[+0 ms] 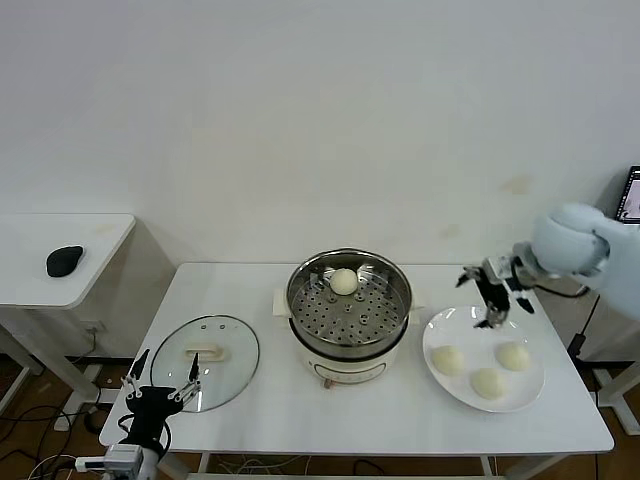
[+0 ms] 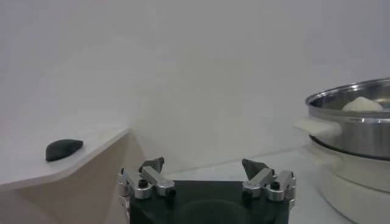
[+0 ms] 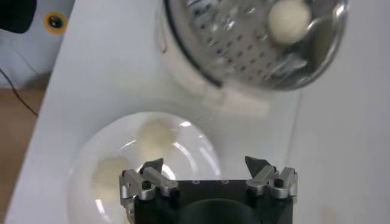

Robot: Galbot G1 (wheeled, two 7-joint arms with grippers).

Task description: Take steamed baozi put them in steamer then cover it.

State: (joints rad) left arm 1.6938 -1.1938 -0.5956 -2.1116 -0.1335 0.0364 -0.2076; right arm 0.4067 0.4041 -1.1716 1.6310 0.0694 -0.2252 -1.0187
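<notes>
The right gripper grabs the baozi nearest the steamer by its round sides next, to fill the steamer [image 1: 349, 318] before it gets covered.
The steamer [image 1: 349, 318] stands mid-table with one baozi [image 1: 344, 281] in its steel basket. Three more baozi [image 1: 447, 360] [image 1: 487, 382] [image 1: 513, 356] lie on a white plate [image 1: 452, 392] to its right. My right gripper [image 1: 498, 308] is open and empty, hovering over the plate's far edge. In the right wrist view my right gripper [image 3: 204, 164] is above the plate [image 3: 195, 152], with two baozi [image 3: 155, 134] [image 3: 113, 173] and the steamer [image 3: 244, 55] in sight. The glass cover [image 1: 225, 372] lies flat at the table's left. My left gripper [image 1: 163, 372] is open and parked at the front left edge.
A low side table [image 1: 40, 290] at the far left carries a black mouse [image 1: 64, 260], which also shows in the left wrist view [image 2: 63, 149]. The left wrist view shows the steamer's side [image 2: 356, 131]. A screen edge [image 1: 631, 195] stands at the far right.
</notes>
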